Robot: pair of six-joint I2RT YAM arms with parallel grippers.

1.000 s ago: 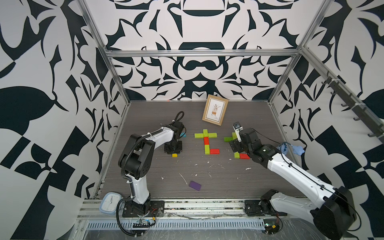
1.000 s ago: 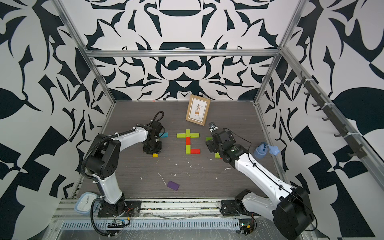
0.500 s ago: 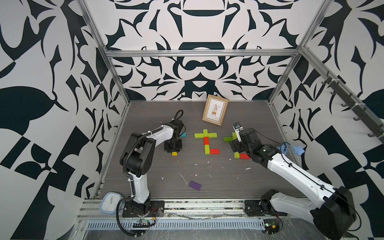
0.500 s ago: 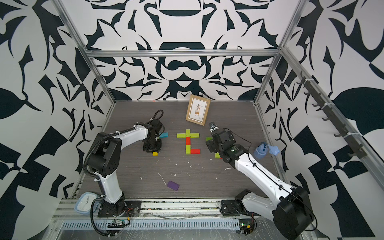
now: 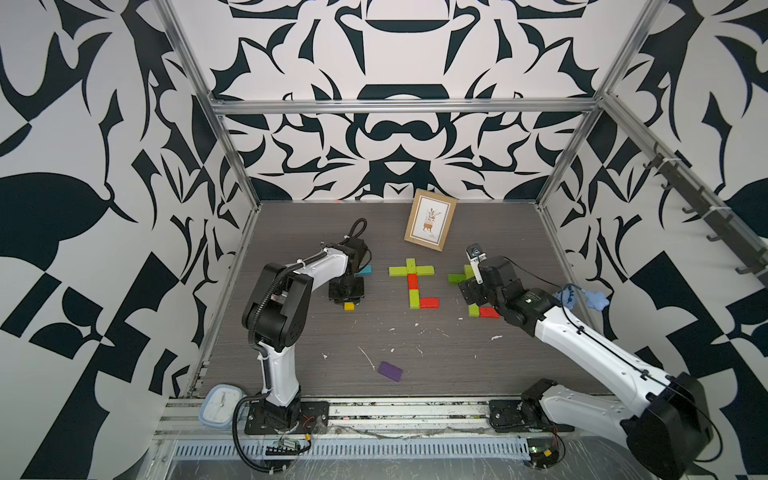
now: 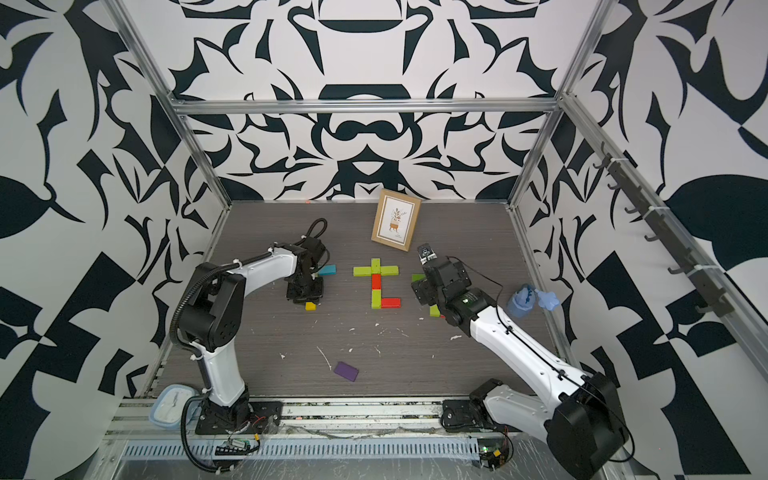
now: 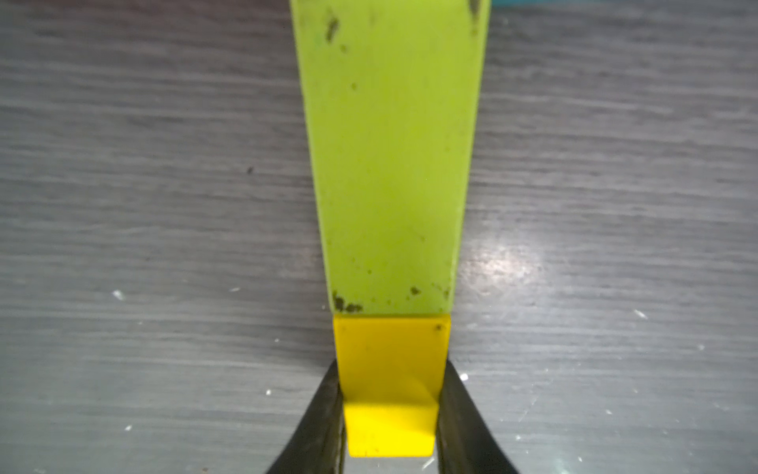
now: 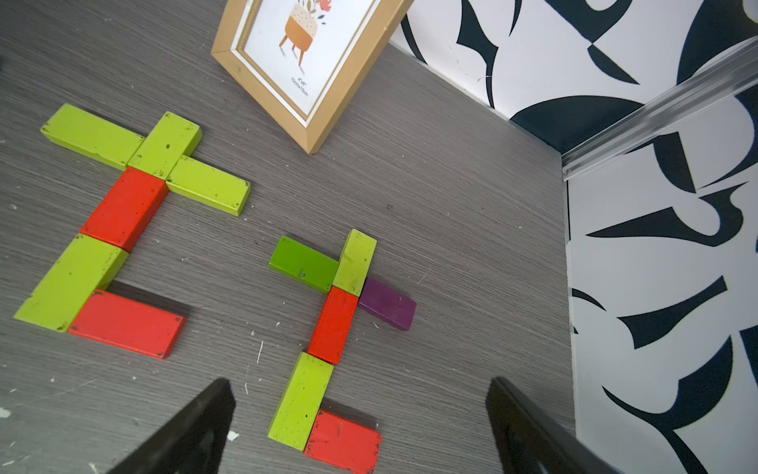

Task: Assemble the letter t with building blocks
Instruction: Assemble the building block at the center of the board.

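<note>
The yellow block would land in place if my left gripper let go, as the small yellow block's far end meets the long lime green block (image 7: 389, 164) in line. My left gripper should open.
My left gripper (image 7: 389, 414) is shut on a small yellow block (image 7: 389, 357), whose far end meets a long lime green block (image 7: 389, 164) lying on the floor. In both top views that gripper (image 5: 347, 291) points down at the yellow block (image 5: 349, 306). A letter t of lime green and red blocks (image 5: 412, 286) lies at the centre. A second t of green, red and purple blocks (image 8: 334, 324) lies under my right gripper (image 8: 359, 383), which hangs open above its lower end. A blue block (image 5: 366, 270) sits behind the left gripper. A loose purple block (image 5: 390, 371) lies near the front.
A wooden picture frame (image 5: 430, 220) leans at the back, just behind the two letters. A blue object (image 5: 582, 297) lies by the right wall and a white round object (image 5: 220, 405) sits at the front left corner. White specks dot the grey floor (image 5: 457, 353).
The left arm has shifted slightly, its gripper still at the yellow block. The right arm and the laid blocks have not moved.
</note>
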